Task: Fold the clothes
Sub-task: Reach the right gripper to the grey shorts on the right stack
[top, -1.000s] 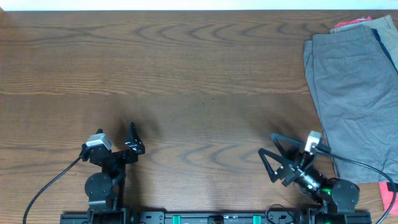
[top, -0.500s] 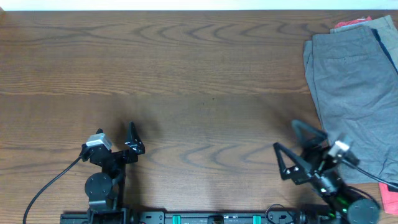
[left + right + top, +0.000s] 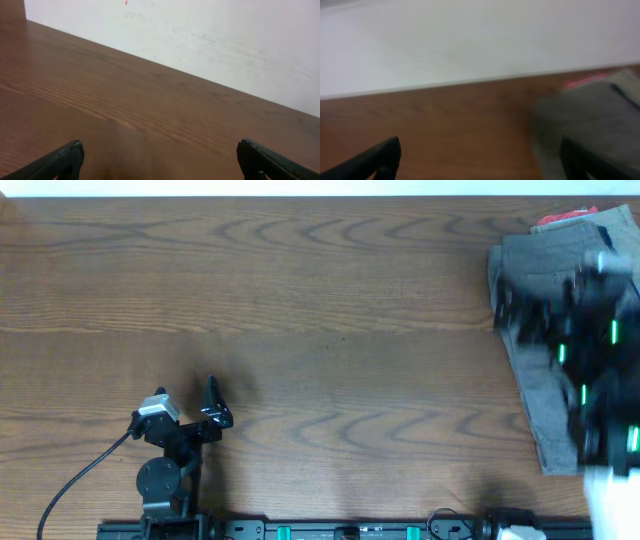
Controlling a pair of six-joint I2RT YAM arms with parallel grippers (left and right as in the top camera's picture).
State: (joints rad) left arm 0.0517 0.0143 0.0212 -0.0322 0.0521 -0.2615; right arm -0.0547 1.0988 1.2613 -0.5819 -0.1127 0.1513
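Observation:
My right gripper picks up the grey shorts by their far corner next, to drag them away for folding.
A grey pair of shorts (image 3: 540, 395) lies flat at the table's right edge and also shows in the right wrist view (image 3: 590, 115). A red-orange garment (image 3: 562, 219) pokes out at its far end and is a red blur in the right wrist view (image 3: 585, 80). My right gripper (image 3: 530, 310) is motion-blurred above the far part of the grey shorts, with its fingers spread and empty (image 3: 482, 165). My left gripper (image 3: 212, 402) rests open and empty near the front left, over bare table (image 3: 160, 162).
The wooden table (image 3: 330, 310) stretches to a white wall behind it (image 3: 225, 40). The left arm's base and cable (image 3: 160, 480) sit at the front edge. The right arm covers much of the clothes pile in the overhead view.
My right arm has swung from the front right edge up and back over the grey shorts, moving fast enough to blur. The left arm has not moved.

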